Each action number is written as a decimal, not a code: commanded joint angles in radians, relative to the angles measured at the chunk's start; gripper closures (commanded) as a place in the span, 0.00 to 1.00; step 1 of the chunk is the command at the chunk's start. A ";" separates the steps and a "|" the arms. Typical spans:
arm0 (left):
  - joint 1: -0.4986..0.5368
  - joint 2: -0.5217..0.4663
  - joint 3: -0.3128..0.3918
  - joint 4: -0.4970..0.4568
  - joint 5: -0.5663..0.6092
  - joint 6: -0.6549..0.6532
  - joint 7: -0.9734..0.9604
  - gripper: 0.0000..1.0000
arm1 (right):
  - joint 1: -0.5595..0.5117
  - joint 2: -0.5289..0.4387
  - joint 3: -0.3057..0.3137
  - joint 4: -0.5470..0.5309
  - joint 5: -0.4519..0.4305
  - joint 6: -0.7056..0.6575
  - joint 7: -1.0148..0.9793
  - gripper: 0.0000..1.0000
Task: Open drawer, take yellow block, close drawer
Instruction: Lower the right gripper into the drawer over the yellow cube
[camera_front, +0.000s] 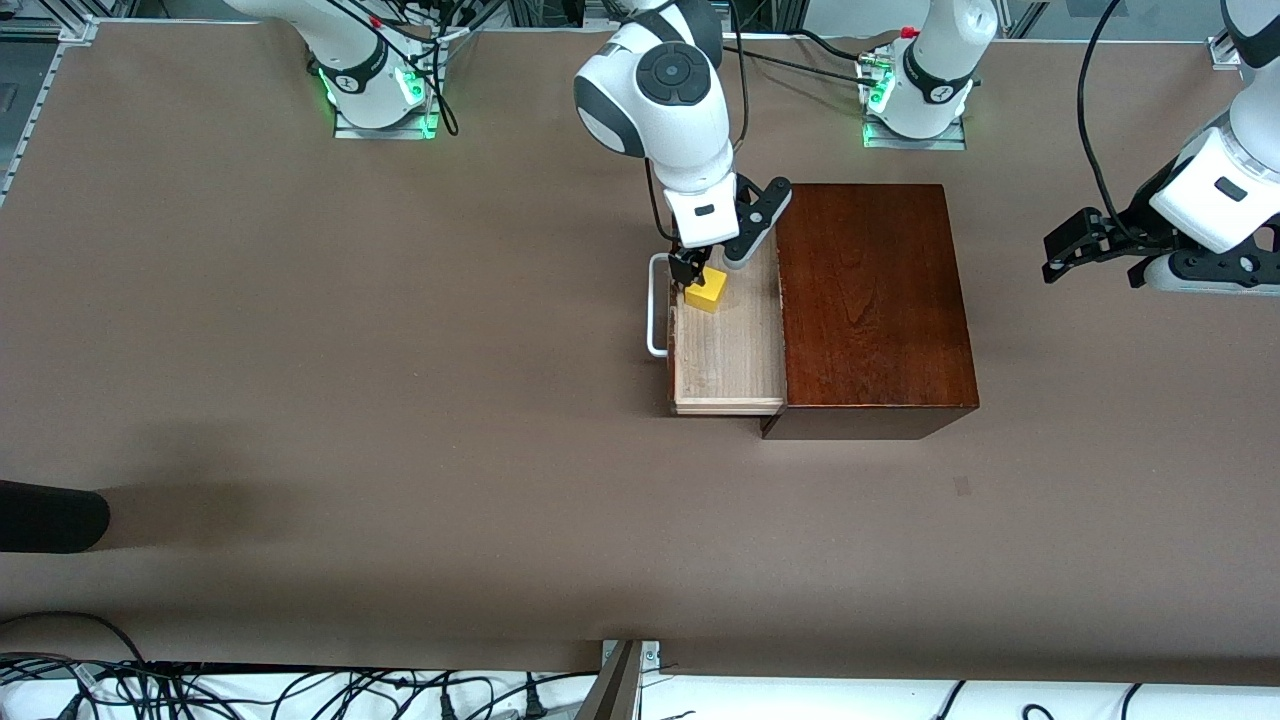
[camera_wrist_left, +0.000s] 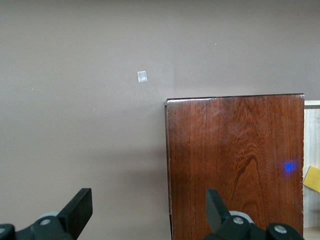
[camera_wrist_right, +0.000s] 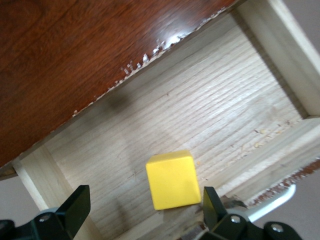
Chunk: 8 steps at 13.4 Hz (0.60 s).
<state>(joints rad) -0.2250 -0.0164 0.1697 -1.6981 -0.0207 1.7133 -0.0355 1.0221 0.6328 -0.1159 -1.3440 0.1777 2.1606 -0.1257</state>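
Note:
My right gripper grabs the yellow block by its opposite sides next, to take the yellow block out of the drawer (camera_front: 725, 355) (camera_wrist_right: 125, 130).
The mahogany box (camera_front: 875, 300) stands on the table with its drawer (camera_front: 725, 355) pulled out toward the right arm's end; the white loop handle (camera_front: 655, 310) shows at its front. The yellow block (camera_front: 706, 288) lies in the tray, in the corner by the drawer front that is farther from the front camera. My right gripper (camera_front: 690, 268) is open, low over the block. In the right wrist view the block (camera_wrist_right: 171, 180) lies between the gripper's (camera_wrist_right: 145, 205) spread fingers, closer to one of them. My left gripper (camera_front: 1065, 255) waits open in the air beside the box, which also shows in the left wrist view (camera_wrist_left: 235, 165).
A small grey mark (camera_front: 962, 486) lies on the table nearer to the front camera than the box. A dark rounded object (camera_front: 50, 515) juts in at the right arm's end. Cables run along the near table edge.

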 joint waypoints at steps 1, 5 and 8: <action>0.007 0.006 -0.006 0.021 -0.031 -0.018 0.020 0.00 | 0.021 0.040 -0.013 0.035 -0.021 -0.002 -0.022 0.00; 0.007 0.012 -0.006 0.024 -0.031 -0.018 0.020 0.00 | 0.024 0.059 -0.013 0.034 -0.061 0.001 -0.071 0.00; 0.009 0.012 -0.006 0.024 -0.031 -0.018 0.020 0.00 | 0.023 0.062 -0.013 0.034 -0.101 -0.002 -0.095 0.00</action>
<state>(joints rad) -0.2250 -0.0145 0.1667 -1.6980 -0.0207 1.7132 -0.0355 1.0365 0.6769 -0.1179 -1.3415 0.1016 2.1615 -0.1947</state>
